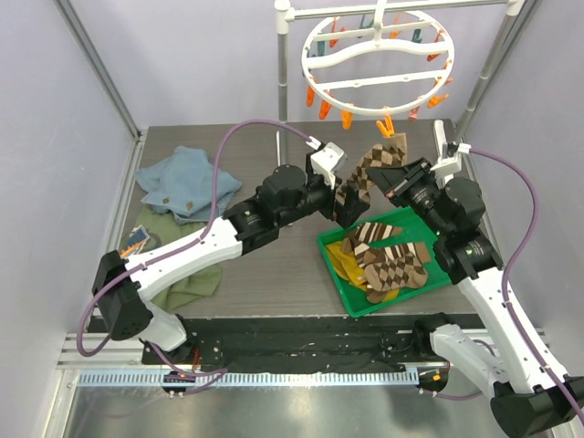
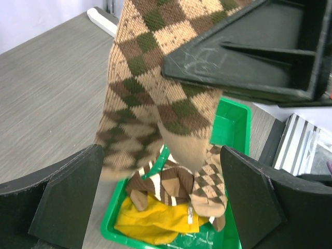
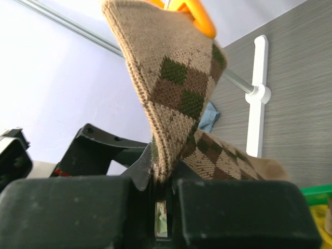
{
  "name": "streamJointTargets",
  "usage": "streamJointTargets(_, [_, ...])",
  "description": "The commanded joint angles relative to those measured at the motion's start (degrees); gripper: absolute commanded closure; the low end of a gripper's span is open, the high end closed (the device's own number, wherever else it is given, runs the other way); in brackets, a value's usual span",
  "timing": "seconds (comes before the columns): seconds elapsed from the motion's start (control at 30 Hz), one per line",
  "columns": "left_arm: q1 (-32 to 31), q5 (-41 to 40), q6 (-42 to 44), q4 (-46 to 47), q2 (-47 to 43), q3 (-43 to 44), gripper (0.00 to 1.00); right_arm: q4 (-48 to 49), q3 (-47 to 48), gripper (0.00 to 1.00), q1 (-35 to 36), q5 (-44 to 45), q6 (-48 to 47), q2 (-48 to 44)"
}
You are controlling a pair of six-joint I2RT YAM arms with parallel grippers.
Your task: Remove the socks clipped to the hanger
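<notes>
I will grab the diamond sock by its hanging end with my left gripper next. The orange clip [image 1: 391,128] then stays free for my right gripper to open.
The white round hanger [image 1: 376,64] hangs at the back with orange and teal clips. One brown-and-tan diamond sock [image 1: 376,160] is still held by an orange clip [image 1: 391,128]. My right gripper [image 1: 391,180] is shut on this sock just below the clip; in the right wrist view the sock [image 3: 171,83] is pinched in my gripper [image 3: 165,176] under the clip [image 3: 192,15]. My left gripper [image 1: 349,196] is open, its fingers [image 2: 62,197] either side of the sock's hanging end [image 2: 155,93]. Striped [image 2: 161,184], diamond [image 2: 210,181] and mustard [image 2: 155,218] socks lie in the green tray [image 1: 333,255].
The grey rail stand [image 1: 283,64] carries the hanger; its white foot [image 3: 257,98] rests on the table. A blue cloth [image 1: 187,182] and an olive-green cloth [image 1: 187,269] lie at the left, with a small card [image 1: 135,239] beside them.
</notes>
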Motion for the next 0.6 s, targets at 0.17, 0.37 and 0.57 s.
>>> streamJointTargets(0.17, [-0.4,-3.0,-2.9,4.8,3.9,5.6,0.18,4.3,-0.1,0.99,0.8,0.5,2.9,-2.7])
streamJointTargets(0.37, [-0.5,-2.5,-5.3,2.5,4.1,6.3,1.0,-0.7,1.7,0.78,0.8,1.8,-1.1,-2.7])
streamJointTargets(0.57, [0.1,-2.1,-8.7,2.4,-1.3,0.4,1.0,-13.1,11.2,0.42,0.8,13.3,-12.5,-2.2])
